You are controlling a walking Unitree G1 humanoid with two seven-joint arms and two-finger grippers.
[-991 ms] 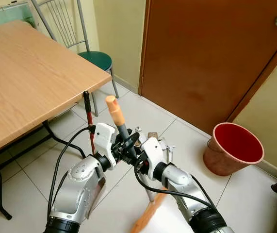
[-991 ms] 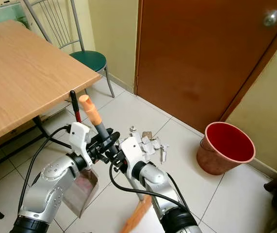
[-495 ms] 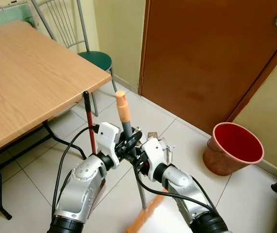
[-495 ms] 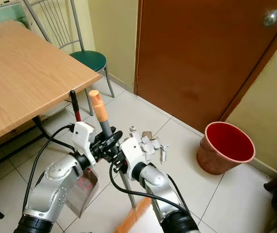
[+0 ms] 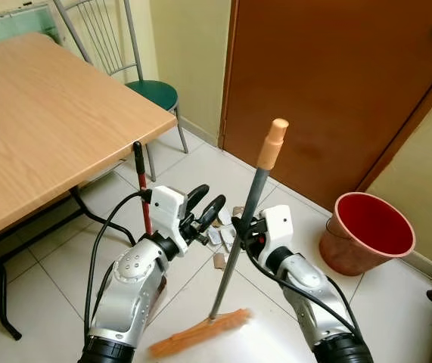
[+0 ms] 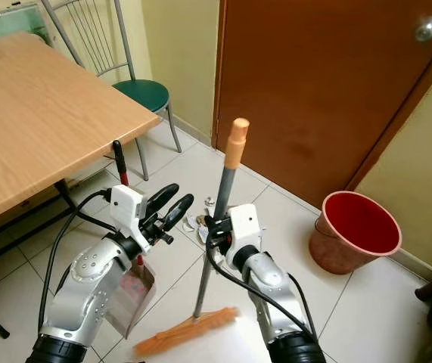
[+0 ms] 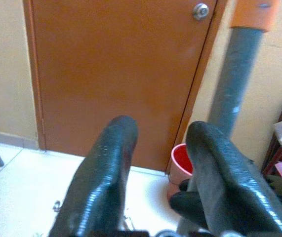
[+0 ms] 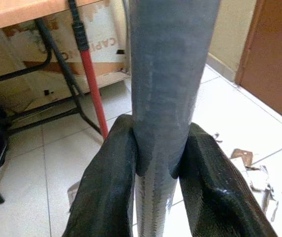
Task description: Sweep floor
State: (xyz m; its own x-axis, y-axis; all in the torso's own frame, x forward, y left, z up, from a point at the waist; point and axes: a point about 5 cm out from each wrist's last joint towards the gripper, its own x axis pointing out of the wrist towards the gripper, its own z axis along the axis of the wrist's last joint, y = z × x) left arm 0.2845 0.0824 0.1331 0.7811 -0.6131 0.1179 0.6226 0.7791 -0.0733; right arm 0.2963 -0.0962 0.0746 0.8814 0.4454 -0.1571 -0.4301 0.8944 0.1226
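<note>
My left gripper will grab the free grey part of the pole under its orange tip next, because my right gripper is already holding the middle of the broom's pole.
The broom has a grey pole with an orange tip and orange bristles resting on the tiled floor. My right gripper is shut on the pole at mid-height; in the right wrist view its fingers clamp the pole. My left gripper stands open just left of the pole, not touching it, with its fingers spread. Paper scraps lie on the floor behind the grippers. A dustpan with a red handle stands upright by my left arm.
A wooden table fills the left, with black legs beneath. A green-seated chair stands behind it. A red bucket sits at the right by the brown door. Open tiles lie between the scraps and the bucket.
My left gripper has let go of the broom pole and opened. The pole has swung to the right and more upright in my right gripper, and the bristles have moved left.
</note>
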